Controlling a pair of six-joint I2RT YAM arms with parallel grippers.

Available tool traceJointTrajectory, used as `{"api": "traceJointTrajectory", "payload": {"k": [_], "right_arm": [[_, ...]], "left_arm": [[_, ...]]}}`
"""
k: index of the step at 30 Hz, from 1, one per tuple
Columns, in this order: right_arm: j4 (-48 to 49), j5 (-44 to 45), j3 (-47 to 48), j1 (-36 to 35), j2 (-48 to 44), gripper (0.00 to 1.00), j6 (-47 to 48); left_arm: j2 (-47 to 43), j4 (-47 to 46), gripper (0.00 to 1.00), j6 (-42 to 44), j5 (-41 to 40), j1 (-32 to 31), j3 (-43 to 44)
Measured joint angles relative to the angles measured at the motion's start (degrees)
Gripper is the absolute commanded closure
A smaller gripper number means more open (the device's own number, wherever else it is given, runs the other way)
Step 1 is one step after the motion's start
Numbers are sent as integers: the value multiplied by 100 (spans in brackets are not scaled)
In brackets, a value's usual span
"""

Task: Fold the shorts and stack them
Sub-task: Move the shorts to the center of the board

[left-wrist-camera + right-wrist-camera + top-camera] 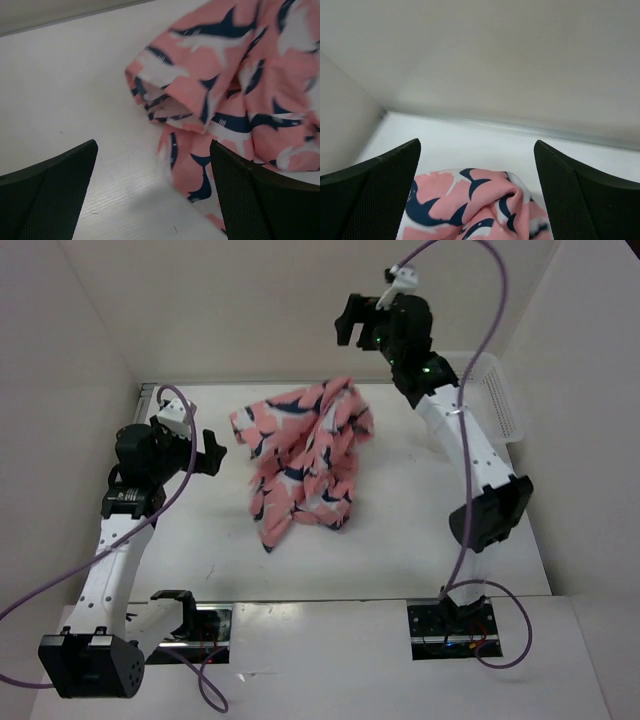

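I will next take hold of the shorts (302,455) with my right gripper to spread them for folding. I will grab them by the bunched edge on the heap's right side (342,390).
The salmon-pink shorts (302,455) with navy-and-white shark shapes lie crumpled in a heap in the middle of the white table. My left gripper (212,452) is open and empty, low, just left of the heap; its view shows the shorts (235,85) ahead and to the right, reaching the right finger (265,200). My right gripper (352,324) is open and empty, raised above the far end of the heap; the shorts (475,210) show below between its fingers.
A white mesh basket (498,400) stands at the right edge behind the right arm. Pale walls enclose the table on the left, back and right. The back wall (480,60) is close in front of the right gripper.
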State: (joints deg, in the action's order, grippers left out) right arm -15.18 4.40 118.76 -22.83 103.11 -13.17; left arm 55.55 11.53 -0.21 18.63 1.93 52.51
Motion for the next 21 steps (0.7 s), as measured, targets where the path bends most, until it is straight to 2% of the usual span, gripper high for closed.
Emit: {"api": "traceJointTrajectory", "payload": {"k": [3, 6, 12, 15, 16, 21], "right_arm": [[-393, -142, -286, 0, 621, 1, 498], [-802, -422, -1016, 0, 643, 12, 1182], [-1226, -1414, -3375, 229, -710, 38, 1888], [-1222, -1770, -4435, 372, -1392, 38, 1908], [-1207, -1869, -4734, 402, -1532, 33, 1899], [-1143, -2435, -5866, 407, -1523, 29, 1700]], "left_arm": [[142, 306, 0, 2, 251, 22, 26], [367, 953, 0, 0, 658, 20, 105], [570, 2044, 0, 0, 973, -422, -48], [682, 2371, 0, 0, 898, -855, -267], [732, 2457, 0, 0, 855, -994, -352], [935, 2551, 0, 0, 643, -1558, -772]]}}
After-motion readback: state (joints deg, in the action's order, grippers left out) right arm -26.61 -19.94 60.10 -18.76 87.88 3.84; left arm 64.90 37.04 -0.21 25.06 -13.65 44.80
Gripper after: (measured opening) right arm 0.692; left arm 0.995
